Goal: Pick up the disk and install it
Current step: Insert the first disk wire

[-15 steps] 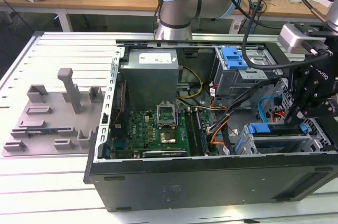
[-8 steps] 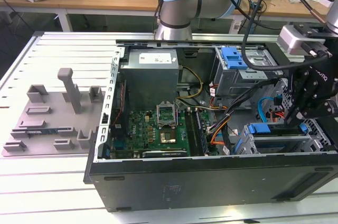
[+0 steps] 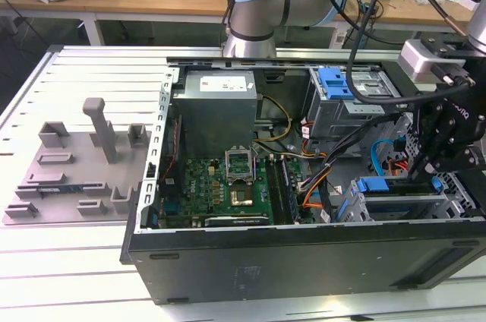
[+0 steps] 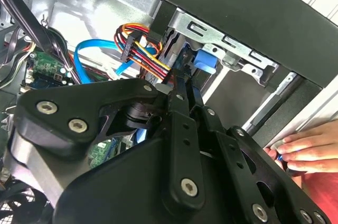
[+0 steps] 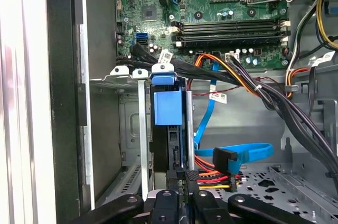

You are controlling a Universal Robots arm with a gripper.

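The disk's blue carrier (image 3: 373, 184) sits down between the metal sides of the drive bay (image 3: 391, 210). My gripper should open now, as the disk would stay in the drive bay.
The disk (image 5: 170, 109), seen edge-on with its blue carrier, stands in the drive bay slot of the open computer case (image 3: 304, 261). In the exterior view the disk (image 3: 395, 202) lies at the case's front corner on the exterior view's right. My gripper (image 5: 186, 175) is at the disk's end opposite the blue tab, its fingers drawn close together on that end. In the second wrist view the gripper (image 4: 186, 84) points at the blue tab (image 4: 203, 61). In the exterior view the gripper (image 3: 427, 174) hangs just above the bay.
Bundled power and blue data cables (image 5: 240, 155) hang right beside the bay. A person's hand (image 4: 301, 147) rests outside the case wall. The motherboard (image 3: 228, 185), the grey power supply (image 3: 216, 109) and an upper bay with a blue latch (image 3: 336, 83) are in the case. A grey fixture (image 3: 76, 170) lies outside.
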